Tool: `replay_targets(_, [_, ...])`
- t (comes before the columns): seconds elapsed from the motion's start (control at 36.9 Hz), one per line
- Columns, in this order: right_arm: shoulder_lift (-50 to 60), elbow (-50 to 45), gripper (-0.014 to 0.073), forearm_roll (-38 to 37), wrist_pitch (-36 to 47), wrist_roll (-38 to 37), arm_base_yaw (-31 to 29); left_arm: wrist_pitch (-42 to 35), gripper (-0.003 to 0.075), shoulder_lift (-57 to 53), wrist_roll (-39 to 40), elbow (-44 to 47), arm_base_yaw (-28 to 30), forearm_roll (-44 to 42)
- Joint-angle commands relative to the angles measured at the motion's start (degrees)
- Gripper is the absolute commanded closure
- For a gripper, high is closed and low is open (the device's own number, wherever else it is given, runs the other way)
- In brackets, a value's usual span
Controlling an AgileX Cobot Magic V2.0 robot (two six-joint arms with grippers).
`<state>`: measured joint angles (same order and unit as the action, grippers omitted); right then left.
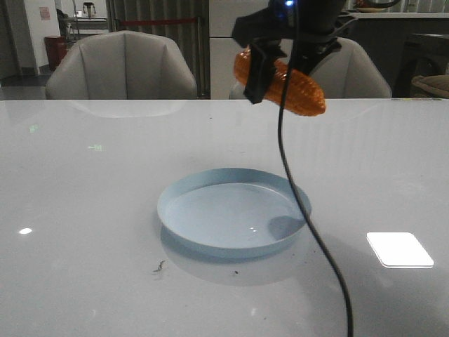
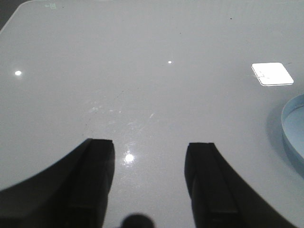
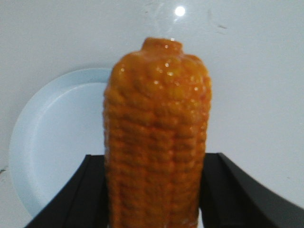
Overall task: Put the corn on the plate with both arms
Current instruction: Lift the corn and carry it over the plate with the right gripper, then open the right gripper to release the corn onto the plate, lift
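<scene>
My right gripper holds the corn too high to release. I should lower it about 12 cm toward the plate first, then open to let go of the corn.
My right gripper is shut on the orange corn and holds it high in the air above the far side of the pale blue plate. In the right wrist view the corn stands between the black fingers of that gripper, with the plate below and to one side. My left gripper is open and empty over bare table. The plate's rim shows at the edge of that view. The left gripper is out of the front view.
A black cable hangs from the right arm down across the plate's right side. The white table carries a bright light patch at the right. Two grey chairs stand behind the far edge.
</scene>
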<state>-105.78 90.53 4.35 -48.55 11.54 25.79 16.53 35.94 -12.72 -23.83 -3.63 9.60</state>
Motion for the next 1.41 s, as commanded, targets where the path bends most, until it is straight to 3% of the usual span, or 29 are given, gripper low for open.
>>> replay_targets(0.0, [0.9,2.0,0.0474,0.1,1.0,0.7,1.7,-4.1,0.0313,-0.1,0.2,-1.7,-0.1,0.6])
replay_targets(0.43, [-8.5,2.0,0.0456,4.0,-0.7,0.7,3.4,-4.1,0.0313,-0.1,0.2,-1.7,-0.1,0.6])
replay_targets(0.52, [-9.6,2.0,0.0356,5.4,-0.8,0.7,3.4,-4.1,0.0313,-0.1,0.2,-1.7,-0.1,0.6])
replay_targets(0.68, [-11.1,2.0,0.0053,5.7,-1.0,0.7,3.4,-3.9,0.0313,-0.1,0.2,-1.7,-0.1,0.6])
replay_targets(0.76, [-11.4,2.0,-0.0041,5.9,-1.4,0.6,3.4,-3.7,0.0313,-0.1,0.2,-1.7,-0.1,0.6])
replay_targets(1.09, [-10.3,6.8,-0.0020,5.6,-6.1,0.6,3.3,-3.5,0.0313,-0.1,0.2,-1.7,-0.1,0.6])
replay_targets(1.38, [-7.9,23.9,-0.0020,4.0,-20.6,-0.5,0.7,-3.3,0.0313,-0.1,0.2,-1.7,-0.1,0.6])
